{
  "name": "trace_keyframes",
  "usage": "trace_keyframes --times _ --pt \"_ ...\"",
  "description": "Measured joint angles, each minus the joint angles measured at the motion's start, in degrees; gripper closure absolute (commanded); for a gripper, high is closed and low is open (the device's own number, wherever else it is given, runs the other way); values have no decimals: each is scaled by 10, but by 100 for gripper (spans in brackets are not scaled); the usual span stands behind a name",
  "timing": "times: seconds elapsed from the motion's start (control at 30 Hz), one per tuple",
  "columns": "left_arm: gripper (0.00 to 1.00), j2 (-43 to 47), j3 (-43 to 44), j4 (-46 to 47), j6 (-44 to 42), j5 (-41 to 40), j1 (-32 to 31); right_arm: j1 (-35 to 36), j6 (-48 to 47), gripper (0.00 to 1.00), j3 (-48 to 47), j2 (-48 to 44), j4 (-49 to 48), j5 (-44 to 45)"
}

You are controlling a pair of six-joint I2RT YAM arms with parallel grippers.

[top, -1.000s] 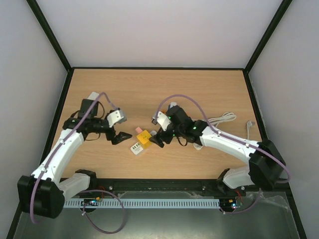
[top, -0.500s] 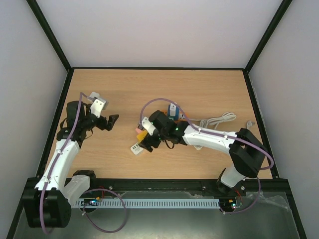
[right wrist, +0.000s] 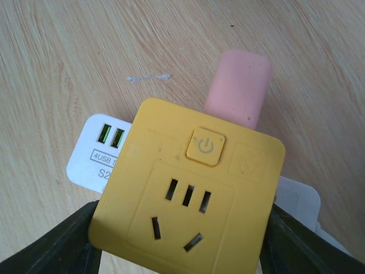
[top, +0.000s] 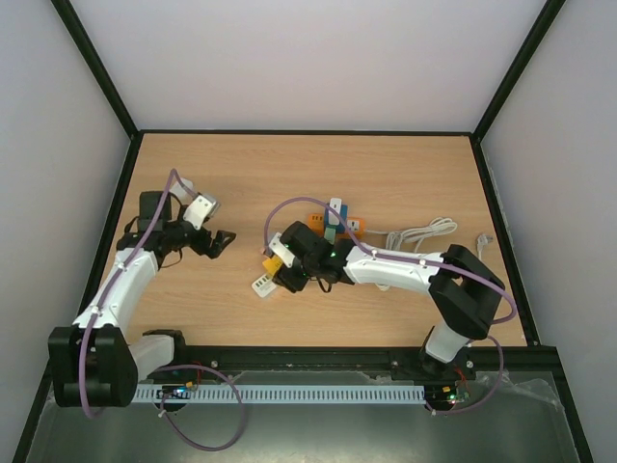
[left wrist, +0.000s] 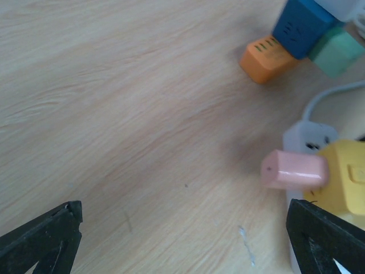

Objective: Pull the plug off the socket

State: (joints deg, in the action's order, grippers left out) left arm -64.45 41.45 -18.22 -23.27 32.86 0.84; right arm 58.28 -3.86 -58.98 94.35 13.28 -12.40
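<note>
My left gripper grabs the pink plug by its loose end (right wrist: 244,69) next, facing away from the yellow block (right wrist: 188,194), to pull the pink plug straight off.
A yellow plug block (right wrist: 188,194) with a power button sits on a white USB socket strip (right wrist: 97,154), and a pink plug (right wrist: 239,85) sticks out behind it. My right gripper (right wrist: 179,245) has a black finger pressed on each side of the yellow block. In the top view the right gripper (top: 286,270) covers the yellow plug (top: 277,261) over the white strip (top: 263,285). My left gripper (top: 224,241) is open and empty, well left of the strip. The left wrist view shows it (left wrist: 182,240) over bare wood, with the pink plug (left wrist: 293,169) at right.
A second cluster of orange (left wrist: 267,52), blue (left wrist: 302,23) and green (left wrist: 336,51) plug blocks lies behind the strip, also seen in the top view (top: 335,218). A coiled white cable (top: 424,231) lies to the right. Black frame walls edge the wooden table (top: 386,174).
My right gripper has moved left and closed round the yellow plug. My left gripper has drawn back to the left, away from the strip.
</note>
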Motion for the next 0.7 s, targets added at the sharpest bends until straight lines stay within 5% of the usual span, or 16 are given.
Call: trace_keyframes --times 0.43,0.7 --pt "7 -78 31 -184 -303 155 -8 -1 -90 46 59 -77 34 -30" --pt "24 -67 5 -174 -385 165 -110 -16 -185 50 127 -153 59 -88"
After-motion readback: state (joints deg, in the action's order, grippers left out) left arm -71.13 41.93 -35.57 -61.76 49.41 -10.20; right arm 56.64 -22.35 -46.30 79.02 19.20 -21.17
